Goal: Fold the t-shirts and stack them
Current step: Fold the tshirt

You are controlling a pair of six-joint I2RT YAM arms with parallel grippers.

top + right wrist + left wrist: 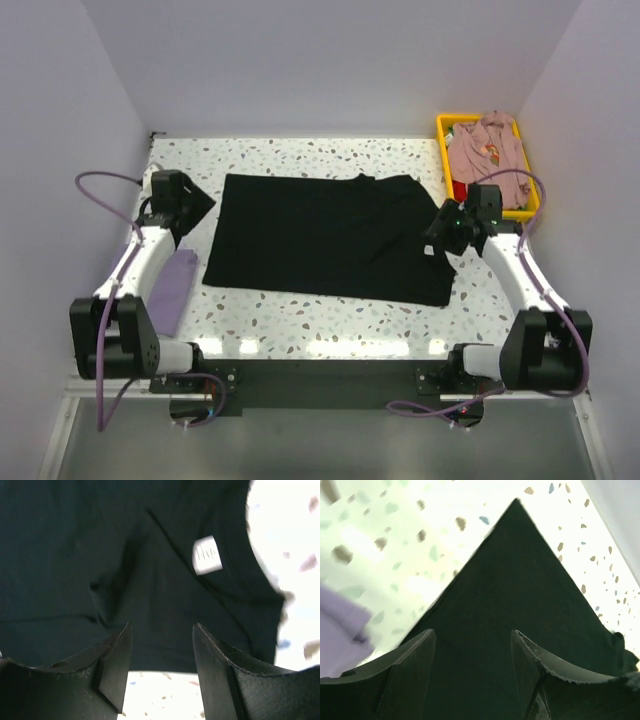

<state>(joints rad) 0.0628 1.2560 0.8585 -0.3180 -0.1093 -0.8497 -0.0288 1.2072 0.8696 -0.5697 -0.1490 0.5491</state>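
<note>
My left gripper is set to grab the black t-shirt (330, 235) by its pointed far corner (230, 179) next, to fold the t-shirt's far edge over the rest of it.
A black t-shirt (330, 235) lies folded flat across the middle of the table. My left gripper (197, 207) hovers at its left edge, jaws apart. In the left wrist view this gripper (472, 635) is open above a pointed corner of the black cloth (515, 580), with nothing between the fingers. My right gripper (441, 236) stands at the shirt's right edge. It too is open (162, 627), just over the cloth's hem (150, 580), near the small white label (206, 555). A folded lavender t-shirt (172, 290) lies under my left arm. A dusty-pink t-shirt (485, 150) is heaped in the bin.
A yellow plastic bin (443, 125) sits in the far right corner against the wall. Lavender cloth (340, 630) shows at the left of the left wrist view. White walls close the table in on three sides. Speckled tabletop (330, 315) runs between the black shirt and the arm bases.
</note>
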